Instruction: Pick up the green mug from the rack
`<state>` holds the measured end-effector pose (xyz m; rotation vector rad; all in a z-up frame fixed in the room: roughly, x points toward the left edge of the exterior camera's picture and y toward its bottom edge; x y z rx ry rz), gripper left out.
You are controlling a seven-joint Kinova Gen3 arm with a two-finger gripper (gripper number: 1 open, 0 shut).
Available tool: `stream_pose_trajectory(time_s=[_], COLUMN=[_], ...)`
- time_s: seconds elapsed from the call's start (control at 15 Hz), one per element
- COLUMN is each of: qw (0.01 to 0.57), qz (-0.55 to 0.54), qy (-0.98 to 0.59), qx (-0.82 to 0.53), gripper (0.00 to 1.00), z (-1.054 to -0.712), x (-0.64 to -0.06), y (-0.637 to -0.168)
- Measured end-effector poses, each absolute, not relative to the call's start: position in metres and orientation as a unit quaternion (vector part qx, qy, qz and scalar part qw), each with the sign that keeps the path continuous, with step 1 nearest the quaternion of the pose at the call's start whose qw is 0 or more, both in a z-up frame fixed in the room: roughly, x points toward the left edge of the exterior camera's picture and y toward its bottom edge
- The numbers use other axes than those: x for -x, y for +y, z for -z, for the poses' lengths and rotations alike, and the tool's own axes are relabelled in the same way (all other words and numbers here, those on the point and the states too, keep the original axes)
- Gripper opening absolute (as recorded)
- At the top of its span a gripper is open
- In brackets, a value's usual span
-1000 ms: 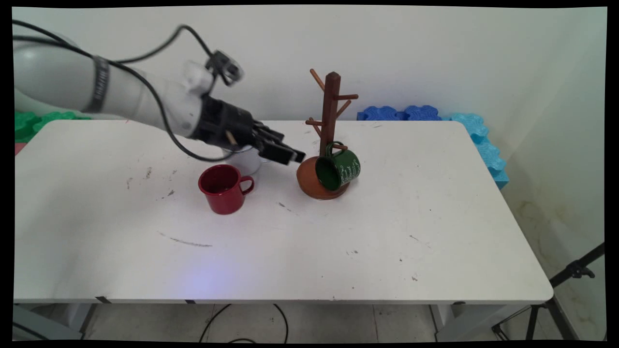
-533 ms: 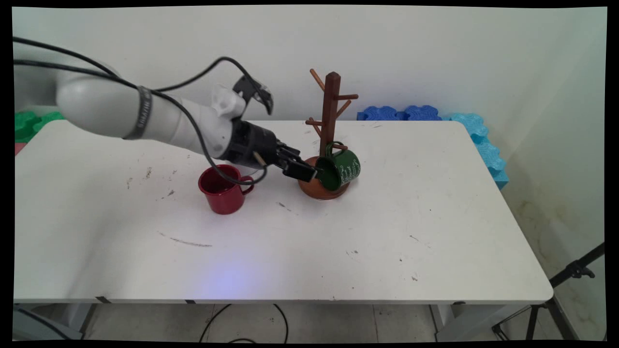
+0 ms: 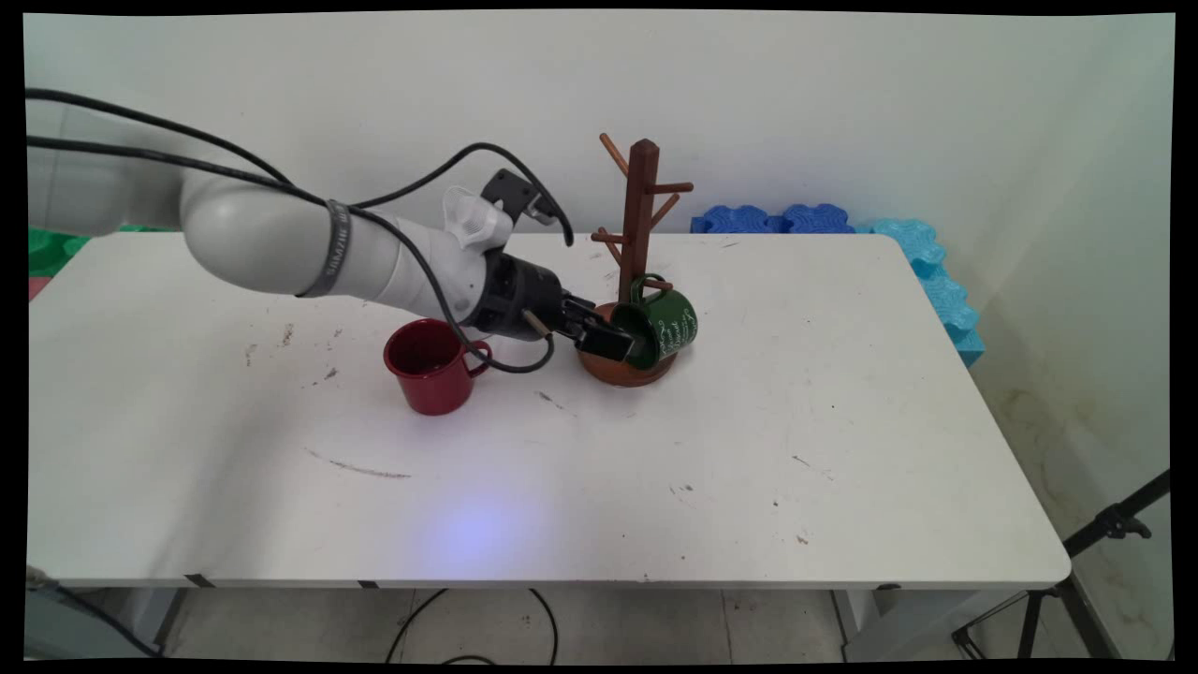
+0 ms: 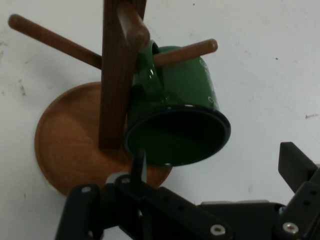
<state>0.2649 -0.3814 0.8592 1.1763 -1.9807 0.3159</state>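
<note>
The robot's gripper needs to take the dark green mug off the wooden mug tree next, so it needs to grab the mug by its rim [image 4: 220, 137].
A green mug [image 3: 660, 329] [image 4: 175, 120] hangs by its handle on a low peg of the wooden mug tree [image 3: 638, 220] [image 4: 117, 70], its mouth tipped down towards the left. My gripper [image 3: 613, 339] [image 4: 213, 156] is open right at the mug's mouth. One finger [image 4: 138, 162] stands at the rim beside the tree's round base [image 4: 65, 145], and the other finger [image 4: 295, 162] is out past the far side of the rim. Nothing is gripped. A red mug [image 3: 430, 365] stands upright on the table just left of my wrist.
Blue foam tiles [image 3: 842, 225] lie along the table's back right edge, and green foam [image 3: 47, 243] at the far left. A black tripod [image 3: 1104, 534] stands off the table's right front corner. The white table [image 3: 749, 468] has scuff marks.
The arm has swung right and down. The gripper went from beside the tree's base, near the red mug, to the green mug's mouth.
</note>
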Motion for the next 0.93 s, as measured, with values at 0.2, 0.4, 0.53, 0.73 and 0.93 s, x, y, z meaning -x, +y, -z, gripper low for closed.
stream_pose_trajectory(time_s=[0.2,0.4,0.53,0.73,0.93], qw=[0.412,0.43,0.44,0.452,0.464], qz=[-0.137,-0.141,-0.139,-0.134,-0.13], qy=[-0.768,-0.752,-0.743,-0.732,-0.719], qx=[-0.471,-0.479,-0.484,-0.492,-0.5], gripper=[1.0,1.0,1.0,1.0,1.0], z=[-0.857,-0.855,-0.852,-0.846,-0.838], x=[-0.264,-0.264,-0.263,-0.262,-0.257], y=[-0.383,-0.38,-0.376,-0.368,-0.363])
